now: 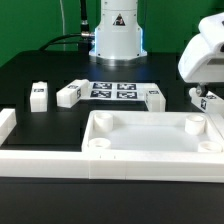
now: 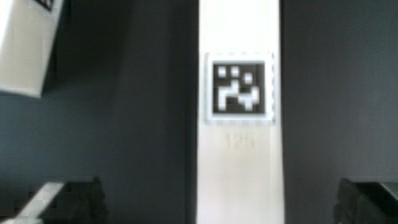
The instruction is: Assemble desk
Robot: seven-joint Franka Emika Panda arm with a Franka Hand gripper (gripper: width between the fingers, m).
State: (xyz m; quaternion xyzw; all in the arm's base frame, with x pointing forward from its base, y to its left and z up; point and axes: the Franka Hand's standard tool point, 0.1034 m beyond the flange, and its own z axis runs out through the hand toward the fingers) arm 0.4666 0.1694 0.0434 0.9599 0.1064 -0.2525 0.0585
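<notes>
Next, my gripper grabs the leg's plain part (image 2: 240, 192) beside the tag, to stand the leg under my gripper in the tabletop's corner socket.
The desk's white tray-like tabletop (image 1: 150, 137) lies at the front of the table, rim up, with round sockets in its corners. Three small tagged legs (image 1: 39, 95) (image 1: 70, 93) (image 1: 155, 97) lie behind it. Another leg (image 1: 201, 104) lies at the exterior view's right, right under my gripper (image 1: 200, 96). In the wrist view this leg (image 2: 238, 90) shows as a long white bar with a black-white tag. It runs between the two dark fingertips (image 2: 63, 202) of my gripper (image 2: 222, 205). The jaws stand wide open on either side of it, with dark gaps to both sides.
The marker board (image 1: 112, 90) lies at the back centre, in front of the robot base (image 1: 117, 35). A long white border rail (image 1: 30, 160) runs along the front and turns up at the exterior view's left. Another white part (image 2: 25, 50) shows at the wrist view's edge.
</notes>
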